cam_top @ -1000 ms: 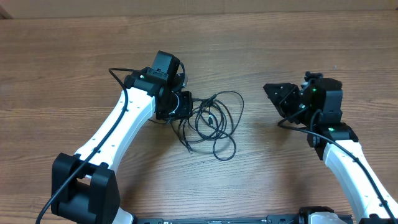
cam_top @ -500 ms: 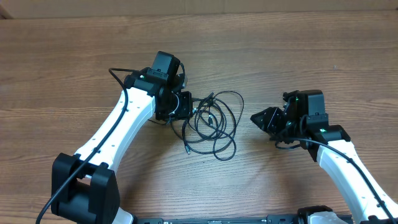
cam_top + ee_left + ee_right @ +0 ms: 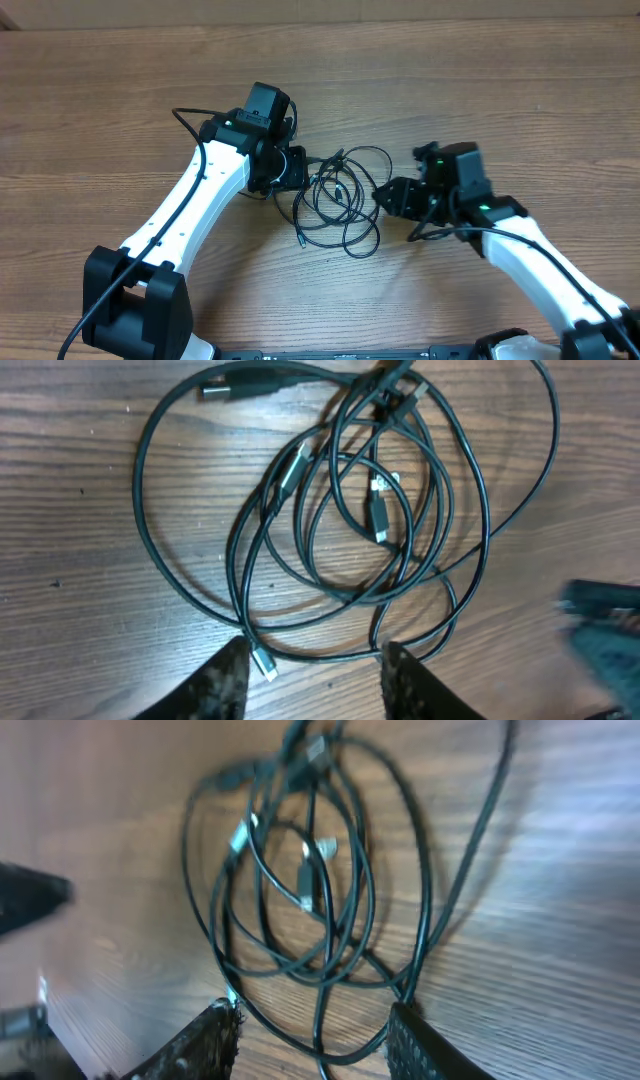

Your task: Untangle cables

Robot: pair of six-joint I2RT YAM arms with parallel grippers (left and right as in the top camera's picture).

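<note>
My right gripper should take hold of a single black cord (image 3: 363,238) (image 3: 361,1050) along its loop instead of the silver-tipped plugs. Then it can lift the cord and let my left gripper untangle.
The cables (image 3: 342,195) are thin black cords lying in tangled loops on the wooden table, with small silver-tipped plugs among them. They fill the left wrist view (image 3: 340,510) and the right wrist view (image 3: 320,890). My left gripper (image 3: 300,168) is open at the left edge of the tangle, its fingertips (image 3: 312,672) over the near loops and a silver plug (image 3: 263,660). My right gripper (image 3: 385,195) is open at the right edge of the tangle, its fingertips (image 3: 312,1038) straddling the outer loops. Neither holds anything.
The wooden table (image 3: 480,90) lies all around the tangle. Both white arms reach in from the front edge. A thicker black arm cable (image 3: 178,116) loops out behind the left wrist.
My right arm has swung left and toward the front across the table, from well right of the tangle to its right edge. My left arm and the cables have hardly moved.
</note>
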